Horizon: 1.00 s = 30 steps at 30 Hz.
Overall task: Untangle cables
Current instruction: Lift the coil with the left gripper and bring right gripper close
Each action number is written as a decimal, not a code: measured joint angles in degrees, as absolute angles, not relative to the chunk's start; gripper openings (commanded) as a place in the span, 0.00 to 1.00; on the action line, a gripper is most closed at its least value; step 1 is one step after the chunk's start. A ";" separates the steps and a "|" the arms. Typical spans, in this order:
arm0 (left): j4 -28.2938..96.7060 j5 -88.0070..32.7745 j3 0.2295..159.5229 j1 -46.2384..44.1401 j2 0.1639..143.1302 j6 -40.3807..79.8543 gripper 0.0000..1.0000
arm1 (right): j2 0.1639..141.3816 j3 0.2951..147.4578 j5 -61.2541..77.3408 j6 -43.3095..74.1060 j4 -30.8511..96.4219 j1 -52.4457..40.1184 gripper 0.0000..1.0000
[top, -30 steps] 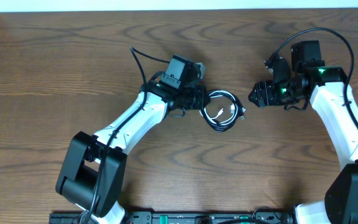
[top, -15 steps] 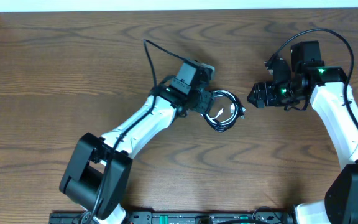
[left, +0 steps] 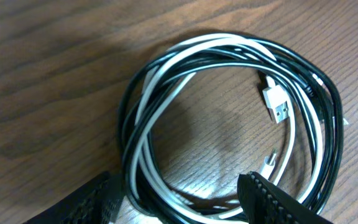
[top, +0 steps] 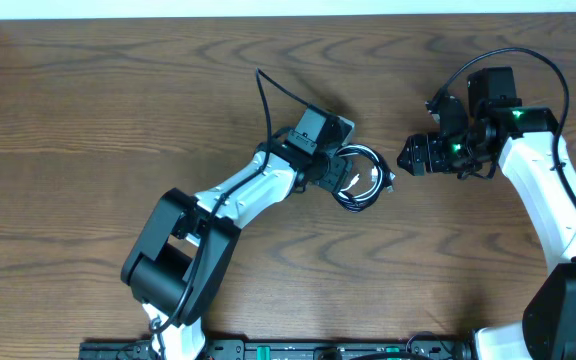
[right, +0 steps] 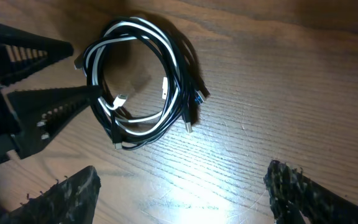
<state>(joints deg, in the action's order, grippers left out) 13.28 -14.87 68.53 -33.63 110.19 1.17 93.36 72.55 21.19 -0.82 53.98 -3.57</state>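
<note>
My left gripper should lower before closing on the coil: its fingers are above the coil's cords and the table.
The cables lie on the table as one small coil, a white cord wound together with thin black cords. In the left wrist view the coil fills the frame, and a white plug rests inside the ring. My left gripper is open and its two fingers straddle the near strands of the coil; seen from overhead it sits at the coil's left edge. My right gripper is open just right of the coil, apart from it. Between its fingers there is only bare wood, and the coil lies ahead.
The table is dark brown wood. The left arm's own thick black cable loops up behind its wrist. A pale strip runs along the far edge.
My left arm has swung right, onto the coil's left side, and its jaws have opened. The right gripper has stayed where it was and opened a little wider. The coil has not moved.
</note>
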 measured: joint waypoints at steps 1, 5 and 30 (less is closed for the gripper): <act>13.10 -15.20 68.53 -33.63 110.52 1.19 0.65 | 93.36 72.55 21.19 -0.82 54.00 -3.57 0.84; 12.97 -15.97 68.53 -33.63 110.91 1.17 0.65 | 93.36 72.55 21.19 -0.82 54.30 -3.57 0.85; 10.81 -10.41 68.53 -33.63 114.30 -1.26 0.55 | 93.36 72.55 21.19 -0.82 57.19 -3.57 0.88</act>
<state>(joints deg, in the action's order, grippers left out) 10.81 -10.41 68.53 -33.63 114.30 -1.26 93.36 72.55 21.19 -0.82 57.19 -3.57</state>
